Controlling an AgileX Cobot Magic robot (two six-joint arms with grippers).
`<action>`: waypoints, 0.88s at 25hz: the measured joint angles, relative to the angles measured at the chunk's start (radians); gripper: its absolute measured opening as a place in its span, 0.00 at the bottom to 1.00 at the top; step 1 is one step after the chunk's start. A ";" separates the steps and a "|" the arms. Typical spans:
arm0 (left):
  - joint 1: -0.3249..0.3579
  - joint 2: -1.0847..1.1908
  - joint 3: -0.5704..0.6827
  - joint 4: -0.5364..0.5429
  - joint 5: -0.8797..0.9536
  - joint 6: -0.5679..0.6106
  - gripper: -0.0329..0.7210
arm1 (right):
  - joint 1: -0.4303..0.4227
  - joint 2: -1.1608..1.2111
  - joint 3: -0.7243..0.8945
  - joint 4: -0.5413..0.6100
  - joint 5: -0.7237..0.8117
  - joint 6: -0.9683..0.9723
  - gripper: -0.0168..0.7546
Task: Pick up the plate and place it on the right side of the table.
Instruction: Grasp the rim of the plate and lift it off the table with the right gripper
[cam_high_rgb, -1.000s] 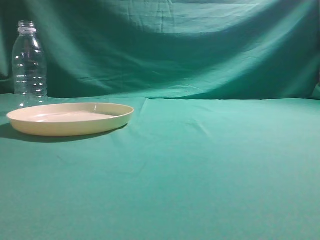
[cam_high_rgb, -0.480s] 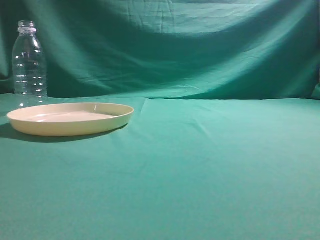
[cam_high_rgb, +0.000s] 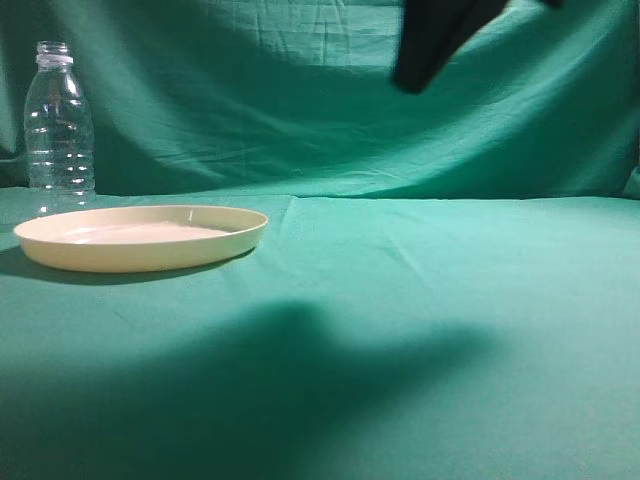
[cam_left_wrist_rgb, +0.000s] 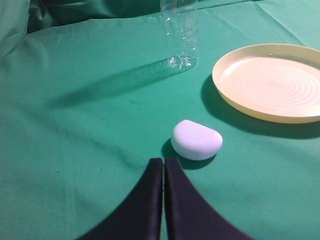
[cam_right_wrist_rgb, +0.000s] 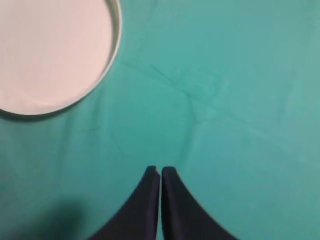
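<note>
My right gripper next picks up the plate by its thin raised rim (cam_high_rgb: 257, 228) (cam_right_wrist_rgb: 118, 37), since the plate's flat round middle spreads too wide for the fingers.
The cream-yellow plate (cam_high_rgb: 140, 236) lies flat on the teal cloth table (cam_high_rgb: 420, 300) at the left. It also shows in the left wrist view (cam_left_wrist_rgb: 272, 80) at the upper right and in the right wrist view (cam_right_wrist_rgb: 50, 50) at the upper left. My right gripper (cam_right_wrist_rgb: 160, 171) is shut and empty, high above the cloth; in the exterior view its dark tip (cam_high_rgb: 425, 55) hangs at the top, right of the plate. My left gripper (cam_left_wrist_rgb: 163, 161) is shut and empty, low over the cloth, out of the exterior view.
A clear plastic bottle (cam_high_rgb: 58, 125) stands upright behind the plate's left end, also in the left wrist view (cam_left_wrist_rgb: 180, 32). A small white rounded object (cam_left_wrist_rgb: 196, 139) lies on the cloth just ahead of my left gripper. Green backdrop cloth hangs behind.
My right arm has come into the exterior view at the top, and its broad shadow now falls on the cloth in front of the plate. The plate and bottle have not moved.
</note>
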 joint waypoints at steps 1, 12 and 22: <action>0.000 0.000 0.000 0.000 0.000 0.000 0.04 | 0.022 0.047 -0.051 -0.012 0.022 0.009 0.02; 0.000 0.000 0.000 0.000 0.000 0.000 0.04 | 0.160 0.481 -0.505 -0.106 0.105 0.010 0.30; 0.000 0.000 0.000 0.000 0.000 0.000 0.04 | 0.160 0.692 -0.652 -0.153 0.085 0.077 0.62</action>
